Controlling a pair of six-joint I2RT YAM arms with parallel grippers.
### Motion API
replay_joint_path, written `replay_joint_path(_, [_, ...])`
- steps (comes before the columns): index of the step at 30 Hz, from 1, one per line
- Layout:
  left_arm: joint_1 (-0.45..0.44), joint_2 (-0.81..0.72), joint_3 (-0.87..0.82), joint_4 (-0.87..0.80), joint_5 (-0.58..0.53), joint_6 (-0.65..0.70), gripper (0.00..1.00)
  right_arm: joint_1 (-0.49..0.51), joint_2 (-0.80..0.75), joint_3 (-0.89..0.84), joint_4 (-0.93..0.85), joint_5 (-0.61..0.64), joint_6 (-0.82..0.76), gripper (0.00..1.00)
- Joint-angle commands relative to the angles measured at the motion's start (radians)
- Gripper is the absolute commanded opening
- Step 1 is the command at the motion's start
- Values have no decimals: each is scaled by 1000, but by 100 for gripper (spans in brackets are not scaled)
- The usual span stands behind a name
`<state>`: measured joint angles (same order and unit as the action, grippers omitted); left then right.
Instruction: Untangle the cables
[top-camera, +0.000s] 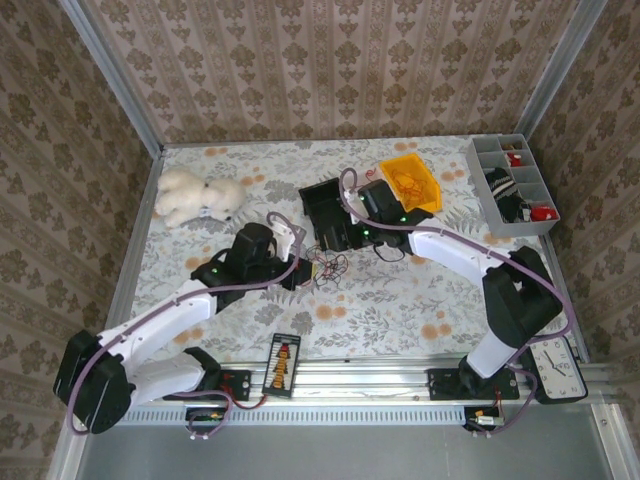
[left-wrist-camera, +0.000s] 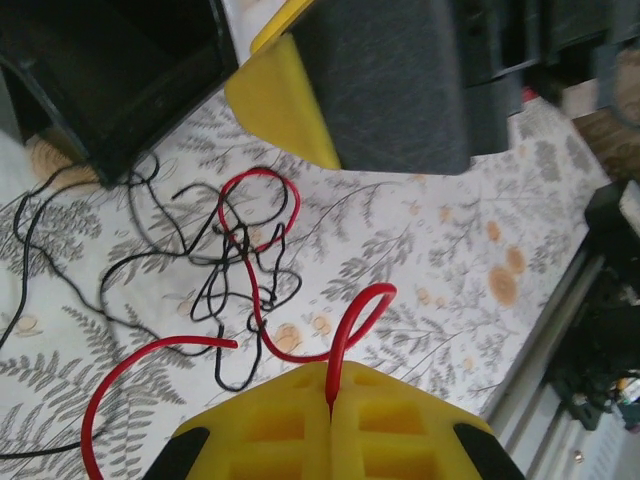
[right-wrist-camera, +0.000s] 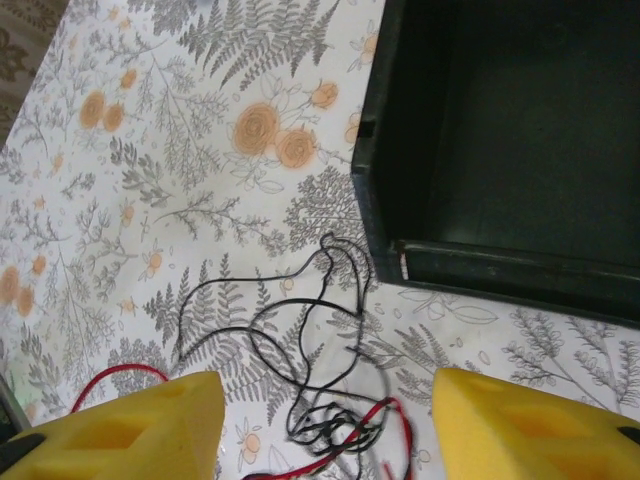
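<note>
I will next grab only the black parts of the tangle with my right gripper, so the red cable stays free for my left gripper to untangle.
The cables lie as a loose tangle of thin black and red strands on the floral tablecloth, between the two grippers. My left gripper is shut on a red cable, which loops up out of its yellow fingertips and runs back into the black tangle. In the top view the left gripper sits just left of the tangle. My right gripper hangs open over the cables, its yellow fingers apart with nothing between them. It is just above the tangle.
An open black box stands right behind the tangle, its wall close to the strands. Farther back are a yellow bin, a grey compartment tray and a white plush toy. A clock lies front right.
</note>
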<state>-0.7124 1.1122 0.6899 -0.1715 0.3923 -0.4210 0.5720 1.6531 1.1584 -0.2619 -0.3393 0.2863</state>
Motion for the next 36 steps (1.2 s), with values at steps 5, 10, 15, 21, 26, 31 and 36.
replay_joint_path(5, [-1, 73, 7, 0, 22, 64, 0, 78, 133, 80, -151, -20, -115, 58])
replay_joint_path(10, [-2, 60, -26, 19, 38, 50, 0, 99, 241, 161, -188, -7, -127, 58])
replay_joint_path(15, [-4, 58, -41, 35, 38, 36, 0, 144, 337, 238, -313, 138, -196, 59])
replay_joint_path(21, [-2, 30, -35, 16, -67, 18, 0, 168, 392, 198, -344, 225, -216, 40])
replay_joint_path(26, [12, -68, -47, -11, -345, -49, 0, 141, 370, 114, -303, 280, -192, 4])
replay_joint_path(31, [86, -241, -33, -162, -814, -234, 0, 15, 271, -19, -231, 259, -89, 0])
replay_joint_path(36, [221, -391, -30, -309, -1010, -390, 0, -160, 176, -163, -167, 225, 23, 0])
